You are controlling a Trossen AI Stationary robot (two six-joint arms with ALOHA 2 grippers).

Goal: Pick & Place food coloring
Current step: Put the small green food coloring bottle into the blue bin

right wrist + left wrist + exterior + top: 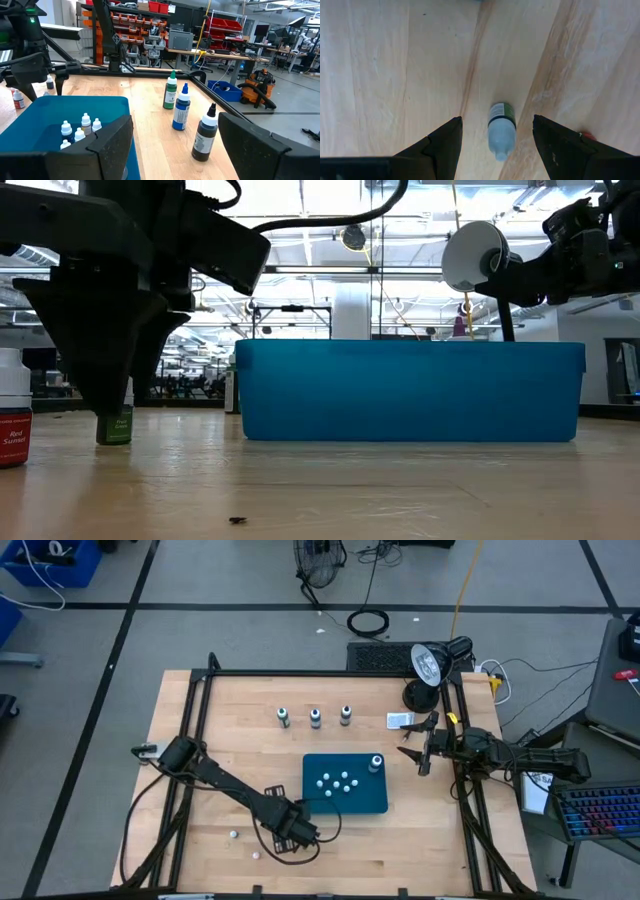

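My left gripper closes on the bottle now, since its fingers reach down beside the pale top (pixel 501 136) of the green bottle and closing now would catch the bottle.
A tiny green food coloring bottle (pixel 501 131) with a pale top stands upright on the wood. My left gripper (pixel 497 120) is open, pointing down over it, one finger on each side with a gap to both. In the low view the left gripper (pixel 112 405) hides the top of the green bottle (pixel 115 426). In the high view the left gripper (pixel 300 830) covers the bottle. Several more tiny bottles (pixel 340 783) stand in the blue tray (pixel 370 802). My right gripper (pixel 415 752) waits open, right of the tray.
Three taller bottles (pixel 315 717), green, blue and black, stand in a row beyond the tray. A tiny red bottle (pixel 12 412) stands near the left gripper, and two small bottles (pixel 233 835) stand left of it. A lamp (pixel 428 665) stands at the far right corner.
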